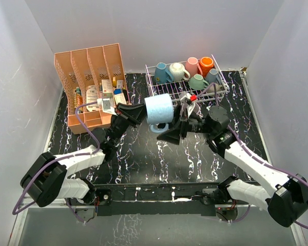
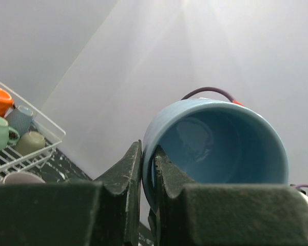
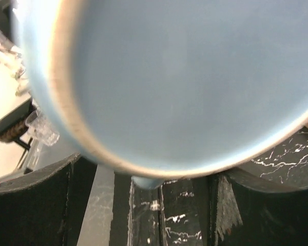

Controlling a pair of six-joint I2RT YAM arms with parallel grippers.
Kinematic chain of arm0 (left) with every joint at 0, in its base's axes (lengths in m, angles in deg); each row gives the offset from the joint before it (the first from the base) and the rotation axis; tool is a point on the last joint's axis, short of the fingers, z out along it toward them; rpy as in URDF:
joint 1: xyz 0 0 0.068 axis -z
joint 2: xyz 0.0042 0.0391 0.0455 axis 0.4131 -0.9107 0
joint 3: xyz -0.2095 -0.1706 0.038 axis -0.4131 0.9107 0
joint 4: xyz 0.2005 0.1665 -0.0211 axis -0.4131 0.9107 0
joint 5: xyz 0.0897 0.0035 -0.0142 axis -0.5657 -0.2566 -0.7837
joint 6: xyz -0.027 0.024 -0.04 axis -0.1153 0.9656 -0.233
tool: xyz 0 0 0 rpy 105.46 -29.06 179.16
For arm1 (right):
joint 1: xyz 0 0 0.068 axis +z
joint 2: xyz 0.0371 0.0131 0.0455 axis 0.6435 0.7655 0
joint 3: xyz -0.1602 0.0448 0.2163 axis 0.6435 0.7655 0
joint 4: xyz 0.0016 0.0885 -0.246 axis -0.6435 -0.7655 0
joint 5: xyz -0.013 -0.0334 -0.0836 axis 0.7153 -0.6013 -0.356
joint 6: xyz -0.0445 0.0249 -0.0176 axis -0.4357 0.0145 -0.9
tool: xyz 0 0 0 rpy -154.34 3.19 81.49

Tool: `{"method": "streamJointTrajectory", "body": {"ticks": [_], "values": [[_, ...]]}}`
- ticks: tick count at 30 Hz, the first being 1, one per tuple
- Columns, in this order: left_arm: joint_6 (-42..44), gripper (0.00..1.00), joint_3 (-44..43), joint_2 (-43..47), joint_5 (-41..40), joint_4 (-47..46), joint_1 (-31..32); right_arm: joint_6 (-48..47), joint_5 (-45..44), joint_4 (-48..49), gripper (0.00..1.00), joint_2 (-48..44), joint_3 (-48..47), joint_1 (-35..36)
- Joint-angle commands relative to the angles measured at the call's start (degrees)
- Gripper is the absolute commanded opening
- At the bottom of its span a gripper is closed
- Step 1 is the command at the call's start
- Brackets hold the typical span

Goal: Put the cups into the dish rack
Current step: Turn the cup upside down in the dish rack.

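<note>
I should grip the light blue mug by its handle (image 1: pixel 158 129) with my right gripper next. The mug's rim then stays free to be set onto the dish rack (image 1: pixel 222 80).
A light blue mug (image 1: pixel 159 108) hangs on its side above the black marble table, just in front of the white wire dish rack (image 1: pixel 222 80). My left gripper (image 1: pixel 139 114) is shut on the mug's rim (image 2: pixel 215 148), one finger inside and one outside (image 2: pixel 148 149). My right gripper (image 1: pixel 175 132) is open, its fingers (image 3: pixel 36 195) spread wide at the mug's base (image 3: pixel 185 77), not touching it as far as I can see. The rack holds several mugs: blue (image 1: pixel 160 73), cream (image 1: pixel 177 71), pink (image 1: pixel 192 65), orange (image 1: pixel 206 65), green (image 1: pixel 197 82).
A salmon-pink slotted organizer (image 1: pixel 90 66) stands at the back left, with small boxes (image 1: pixel 109 95) inside it. White walls close the table on three sides. The rack's corner (image 2: pixel 41 148) shows in the left wrist view.
</note>
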Motion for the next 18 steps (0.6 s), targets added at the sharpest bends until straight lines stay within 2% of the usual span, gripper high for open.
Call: {"method": "streamJointTrajectory", "body": {"ticks": [1, 4, 5, 9, 18], "values": [[-1.58, 0.0, -7.18, -0.12, -1.45, -17.12, -0.35, 6.73, -7.63, 3.4, 0.75, 2.8, -8.44, 0.24], [-1.55, 0.0, -8.84, -0.5, -3.05, -17.13, -0.26, 10.04, -11.44, 2.59, 0.77, 4.65, -10.38, 0.36], [-1.49, 0.0, -9.17, -0.54, -3.65, -17.16, -0.26, 10.74, -12.21, 2.37, 0.83, 4.94, -10.74, 0.37], [-1.18, 0.0, -9.8, -0.7, -5.37, -17.13, -0.26, 12.97, -13.45, 3.97, 0.91, 5.75, -12.02, 0.48], [-1.74, 0.0, -9.73, -2.76, -6.6, -17.12, -0.26, 14.12, -12.57, 5.58, 0.85, 6.05, -13.9, 0.52]]}}
